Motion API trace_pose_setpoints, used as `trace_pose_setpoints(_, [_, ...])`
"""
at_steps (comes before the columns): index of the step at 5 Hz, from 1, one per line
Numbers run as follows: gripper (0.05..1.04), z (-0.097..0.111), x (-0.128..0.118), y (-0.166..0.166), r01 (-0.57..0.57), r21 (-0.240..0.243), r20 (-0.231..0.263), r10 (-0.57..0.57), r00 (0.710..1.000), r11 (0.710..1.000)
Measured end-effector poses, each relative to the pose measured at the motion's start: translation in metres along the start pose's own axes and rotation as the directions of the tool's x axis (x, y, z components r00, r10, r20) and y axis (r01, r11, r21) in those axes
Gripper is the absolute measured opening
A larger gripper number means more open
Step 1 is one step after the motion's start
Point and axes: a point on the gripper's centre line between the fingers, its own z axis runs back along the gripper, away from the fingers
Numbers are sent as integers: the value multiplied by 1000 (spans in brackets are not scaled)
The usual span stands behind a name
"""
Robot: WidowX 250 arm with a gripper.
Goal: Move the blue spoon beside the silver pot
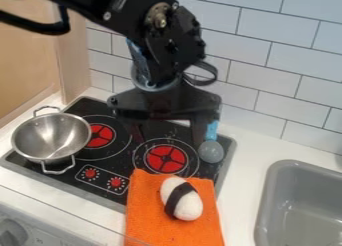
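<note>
The blue spoon (212, 152) needs to go beside the silver pot. My gripper should next pick up the spoon by its light blue handle.
My gripper (167, 135) hangs over the rear right part of the stove, its two fingers spread wide apart. Just right of its right finger lies the blue spoon (212, 152), its grey, see-through bowl toward the front and its light blue handle toward the wall. The black gripper partly hides the far end of the handle. Over at the left, the silver pot (51, 135) sits on the stove, showing an empty inside and two loop handles.
The black stove (130, 162) has red burners and knobs. An orange cloth (150, 220) overlaps its front edge, bearing a white egg-shaped item with a black band (191, 206). A grey sink (300, 205) is at the right; a tiled wall (267, 75) stands behind.
</note>
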Motion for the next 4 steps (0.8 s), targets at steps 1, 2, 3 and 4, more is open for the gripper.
trace_pose_setpoints(1, [999, -14, 24, -2, -21, -30, 12, 22, 1000, 999])
trace_pose_setpoints(2, [999, -34, 37, -5, -40, -49, 4, 40, 999, 998])
trace_pose_setpoints(3, [999, -54, 55, -13, -49, -49, 12, 49, 999, 998])
trace_pose_setpoints(4, [999, -71, 70, -20, -96, -39, 22, 97, 995, 995])
